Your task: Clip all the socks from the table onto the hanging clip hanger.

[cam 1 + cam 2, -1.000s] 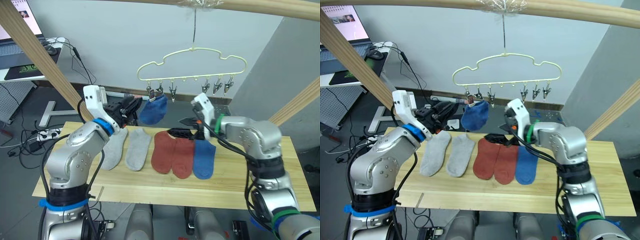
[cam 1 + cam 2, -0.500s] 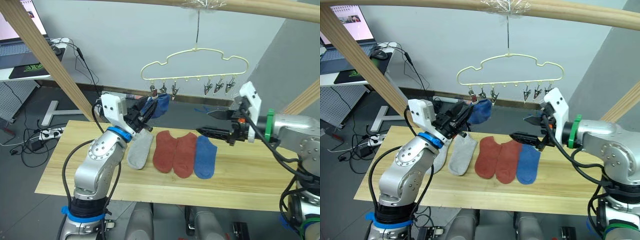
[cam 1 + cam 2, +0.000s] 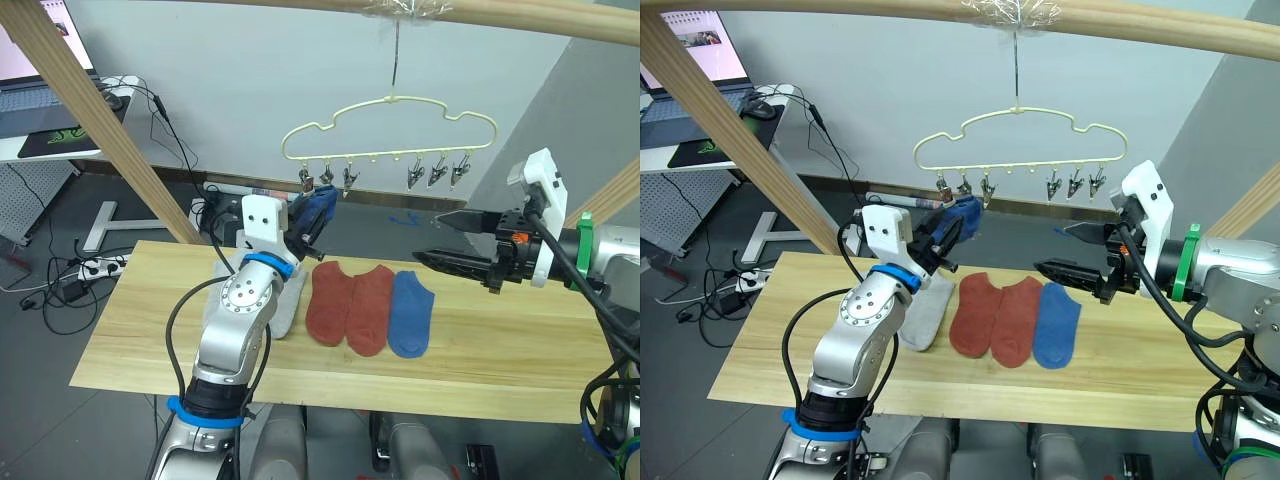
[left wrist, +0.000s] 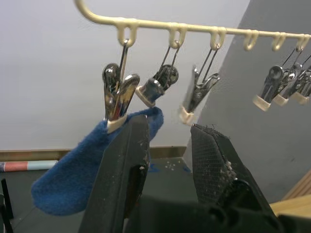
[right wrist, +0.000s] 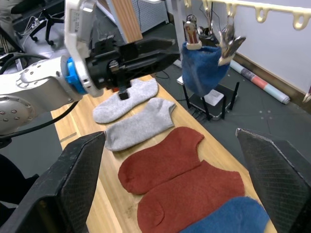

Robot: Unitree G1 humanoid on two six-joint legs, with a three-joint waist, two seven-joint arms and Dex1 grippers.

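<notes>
I should squeeze the metal clip's handles with my left gripper, to open the clip for a sock.
The pale yellow clip hanger hangs from the top pole above the table. One blue sock hangs from its leftmost clip. My left gripper is raised just below those clips, open, with one finger against the hanging sock's edge and nothing between the fingers. My right gripper is open, held above the table's right part, apart from the socks. On the table lie two grey socks, partly hidden by my left arm in the head views, two rust red socks and a blue sock.
Slanted wooden poles stand at the left and at the right, with a wooden beam across the top. A desk with a laptop is at the back left. Cables and a power strip lie on the floor.
My left gripper has moved right and slightly down, closer under the leftmost clips beside the hanging blue sock. My right gripper has drawn back to the right, away from the hanger. The socks on the table stayed put, while the hanging sock swung.
</notes>
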